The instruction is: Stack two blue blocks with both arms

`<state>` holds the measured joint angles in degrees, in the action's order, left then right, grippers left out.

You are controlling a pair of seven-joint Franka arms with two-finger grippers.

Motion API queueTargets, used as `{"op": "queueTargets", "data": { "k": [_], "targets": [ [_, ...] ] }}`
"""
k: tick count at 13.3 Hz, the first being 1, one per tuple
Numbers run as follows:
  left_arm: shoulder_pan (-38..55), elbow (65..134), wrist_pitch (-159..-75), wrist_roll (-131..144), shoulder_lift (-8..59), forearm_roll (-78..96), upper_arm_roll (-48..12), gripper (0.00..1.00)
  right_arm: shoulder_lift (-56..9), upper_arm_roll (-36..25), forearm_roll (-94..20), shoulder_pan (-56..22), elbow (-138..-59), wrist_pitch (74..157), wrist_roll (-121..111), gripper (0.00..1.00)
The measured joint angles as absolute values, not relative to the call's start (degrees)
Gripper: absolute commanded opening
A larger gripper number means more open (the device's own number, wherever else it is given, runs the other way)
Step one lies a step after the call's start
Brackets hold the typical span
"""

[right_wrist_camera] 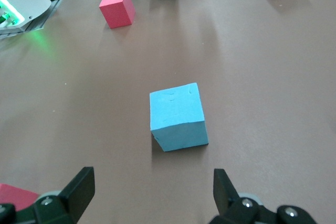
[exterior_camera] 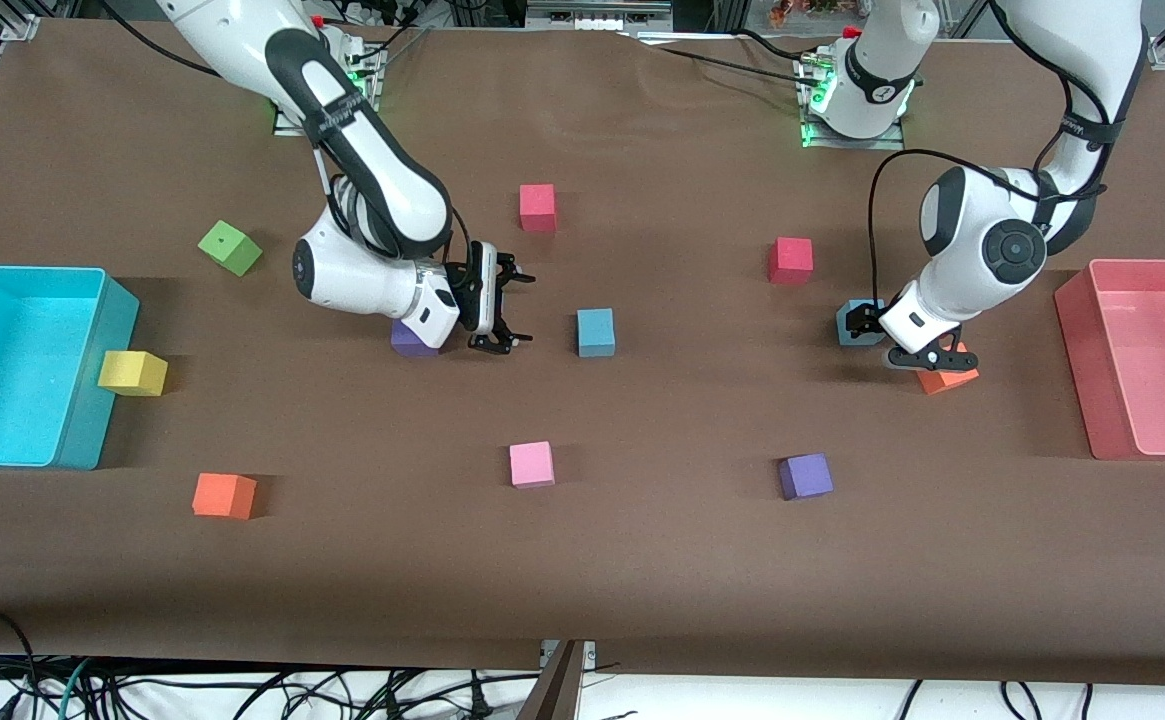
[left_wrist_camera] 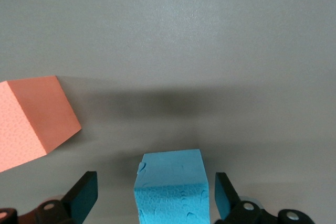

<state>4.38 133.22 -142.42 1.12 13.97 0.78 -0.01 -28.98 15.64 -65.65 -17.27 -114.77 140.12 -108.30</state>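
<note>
My left gripper grabs the other blue block by its two opposite sides next, to stack it on the blue block in the middle of the table (exterior_camera: 596,332).
One blue block (exterior_camera: 596,332) sits mid-table. My right gripper (exterior_camera: 504,312) is open and empty, low beside it toward the right arm's end. In the right wrist view the block (right_wrist_camera: 177,116) lies ahead of the open gripper (right_wrist_camera: 152,192), not between the fingers. The other blue block (exterior_camera: 852,322) sits toward the left arm's end. My left gripper (exterior_camera: 880,336) is just above it. In the left wrist view this block (left_wrist_camera: 170,187) stands between the open fingers (left_wrist_camera: 84,198) with a gap on each side.
An orange cube (exterior_camera: 947,376) lies right by the left gripper, a purple cube (exterior_camera: 410,340) under the right wrist. Red cubes (exterior_camera: 537,207) (exterior_camera: 790,260), pink (exterior_camera: 531,464), purple (exterior_camera: 805,476), orange (exterior_camera: 224,495), yellow (exterior_camera: 133,373) and green (exterior_camera: 229,247) cubes are scattered. Cyan bin (exterior_camera: 27,270) and pink bin (exterior_camera: 1142,265) stand at the table's ends.
</note>
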Motion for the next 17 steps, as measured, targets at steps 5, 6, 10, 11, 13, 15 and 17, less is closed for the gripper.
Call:
{"op": "queueTargets", "data": {
  "k": [5,6,10,11,13,15,17],
  "targets": [
    [4.68,137.91,-148.17,1.23,13.79,1.24,-0.31,0.98,-33.03,16.13,-78.41,-17.69,-114.61,141.08,-119.23,1.00],
    [4.76,138.32,-148.24,1.26,13.67,1.24,-0.34,0.95,-33.55,16.20,-80.58,-17.98,-114.60,141.10,-120.76,1.00],
    [5.15,139.48,-148.25,1.33,12.99,1.24,-0.48,0.58,-35.79,16.53,-86.31,-19.26,-113.84,142.29,-123.67,1.00],
    [5.21,139.60,-148.25,1.34,12.99,1.24,-0.51,0.44,-36.15,16.56,-87.26,-19.65,-113.73,142.62,-124.26,1.00],
    [5.29,139.68,-148.27,1.34,12.67,1.24,-0.56,0.27,-36.93,16.71,-88.49,-19.99,-113.38,142.80,-124.77,1.00],
    [5.35,139.82,-148.18,1.34,12.58,1.24,-0.68,0.19,-37.47,16.73,-90.74,-20.37,-112.71,142.81,-125.89,1.00],
    [5.68,139.69,-147.05,1.24,11.58,1.24,-0.78,0.06,-37.72,16.75,-91.63,-20.97,-112.31,142.83,-126.73,1.00]
  ]
}}
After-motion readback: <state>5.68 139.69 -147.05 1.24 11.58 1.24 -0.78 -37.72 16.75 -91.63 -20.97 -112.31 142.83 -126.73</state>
